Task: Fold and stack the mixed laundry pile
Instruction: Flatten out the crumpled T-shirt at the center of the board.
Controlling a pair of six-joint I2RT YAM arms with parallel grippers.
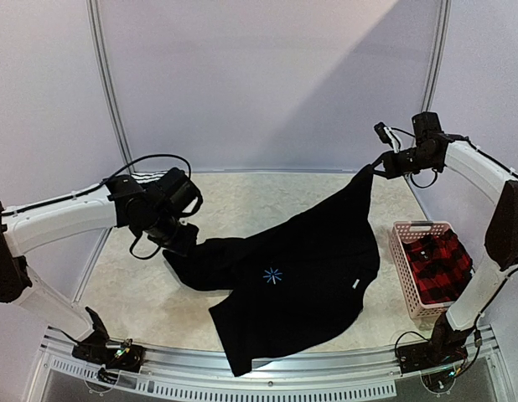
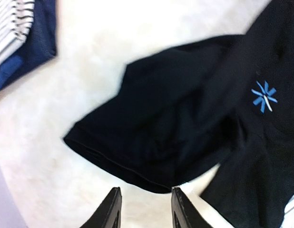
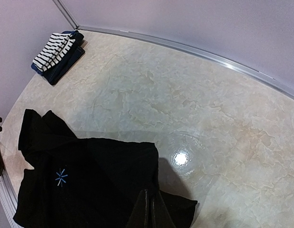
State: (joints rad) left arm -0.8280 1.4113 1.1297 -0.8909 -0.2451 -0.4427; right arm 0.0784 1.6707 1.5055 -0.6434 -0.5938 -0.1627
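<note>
The left gripper grabs the black shirt's sleeve hem at its near corner (image 1: pixel 191 286) (image 2: pixel 165 188) next, to draw the sleeve out flat for folding.
The large black shirt (image 1: pixel 301 276) with a small blue star mark (image 1: pixel 272 275) lies spread across the table's middle. My right gripper (image 1: pixel 375 170) is shut on one corner and holds it up at the back right, so the cloth hangs down from it; the right wrist view shows the shut fingers (image 3: pixel 146 213) pinching black cloth (image 3: pixel 90 185). My left gripper (image 1: pixel 182 241) is open and empty, low over the shirt's left sleeve (image 2: pixel 151 142), with its fingertips (image 2: pixel 113 209) just short of the hem. The striped tank top (image 3: pixel 54 47) lies folded on the navy piece (image 3: pixel 66 64) at the far left.
A pink slotted basket (image 1: pixel 400 251) stands at the right edge and holds the red-black plaid shirt (image 1: pixel 439 266). The shirt's lower hem reaches the table's near rail (image 1: pixel 242 364). A raised rim (image 3: pixel 185 47) runs along the table's back.
</note>
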